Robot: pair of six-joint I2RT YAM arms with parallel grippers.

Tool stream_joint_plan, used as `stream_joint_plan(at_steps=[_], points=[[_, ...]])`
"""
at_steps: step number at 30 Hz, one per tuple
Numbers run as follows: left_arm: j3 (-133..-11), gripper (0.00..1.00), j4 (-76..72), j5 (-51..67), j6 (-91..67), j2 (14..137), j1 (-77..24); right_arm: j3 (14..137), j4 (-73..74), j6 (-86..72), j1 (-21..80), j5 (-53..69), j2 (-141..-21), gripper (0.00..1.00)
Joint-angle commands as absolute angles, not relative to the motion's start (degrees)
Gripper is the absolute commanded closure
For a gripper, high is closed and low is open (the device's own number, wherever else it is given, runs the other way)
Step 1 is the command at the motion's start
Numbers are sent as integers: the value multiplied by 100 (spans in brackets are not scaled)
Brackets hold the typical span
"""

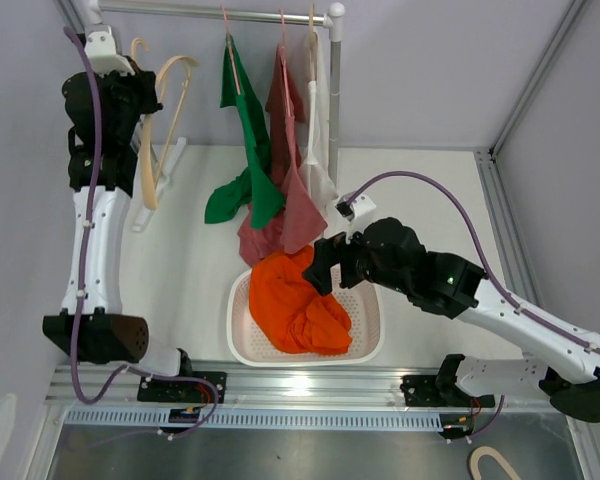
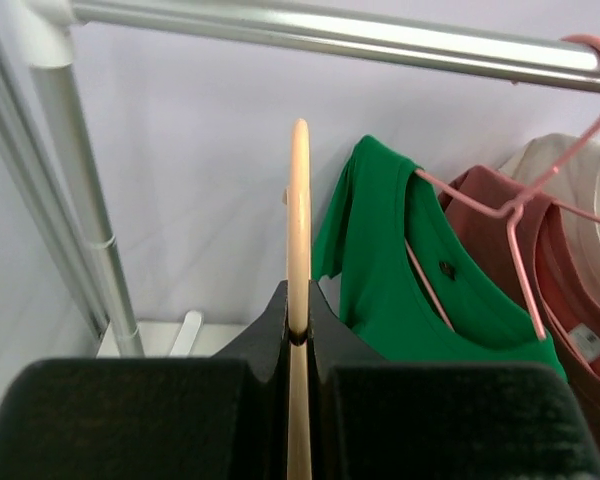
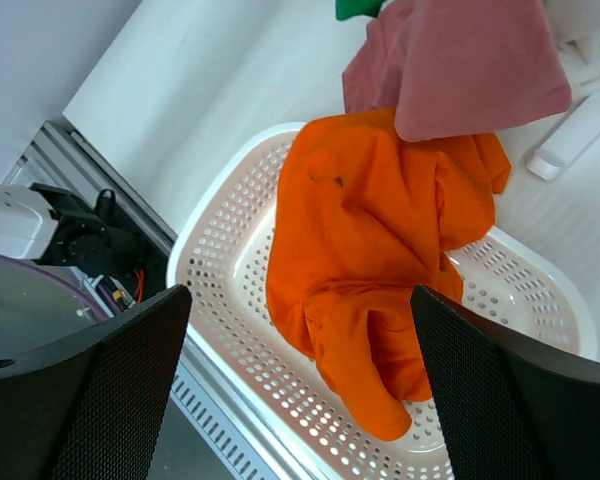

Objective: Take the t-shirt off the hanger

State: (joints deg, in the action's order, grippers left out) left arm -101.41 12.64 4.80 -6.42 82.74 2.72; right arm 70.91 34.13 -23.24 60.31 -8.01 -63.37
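Observation:
I should keep holding the wooden hanger with my left gripper until I move the hanger about 12 cm outward and raise it about 3 cm, and only then let go. The wooden hanger's hook [image 1: 138,43] ends below the rack rod.
A bare wooden hanger [image 1: 166,108] hangs in my left gripper [image 1: 140,96], high at the back left, just below the rack rod [image 1: 210,12]. The left wrist view shows the jaws shut on the hanger [image 2: 298,200]. An orange t-shirt [image 1: 298,300] lies crumpled in a white perforated basket [image 1: 370,330] at the table's front. My right gripper [image 1: 325,262] is open and empty just above the shirt [image 3: 370,230], its fingers [image 3: 110,380] spread wide over the basket [image 3: 220,270].
A green t-shirt [image 1: 248,140] on a pink hanger [image 2: 520,200], a dark red shirt [image 1: 288,190] and a white one [image 1: 320,130] hang from the rod [image 2: 330,30]. The red shirt's hem drapes down to the basket's far rim. The rack's white foot [image 1: 160,180] lies on the table.

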Motion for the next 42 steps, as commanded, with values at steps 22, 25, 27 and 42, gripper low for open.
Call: stream_joint_plan(at_steps=[22, 25, 27, 42], points=[[-14080, 99, 941, 730, -738, 10784, 431, 6653, 2927, -2232, 5300, -105, -6100, 3], [-14027, 99, 818, 686, -730, 10924, 448, 6645, 2944, -2259, 5282, -167, -6029, 3], [-14019, 99, 756, 651, -721, 11030, 439, 6636, 2979, -2276, 5273, -184, -5994, 3], [-13625, 87, 651, 615, -606, 11084, 475, 6574, 2822, -2435, 5265, -167, -6056, 3]])
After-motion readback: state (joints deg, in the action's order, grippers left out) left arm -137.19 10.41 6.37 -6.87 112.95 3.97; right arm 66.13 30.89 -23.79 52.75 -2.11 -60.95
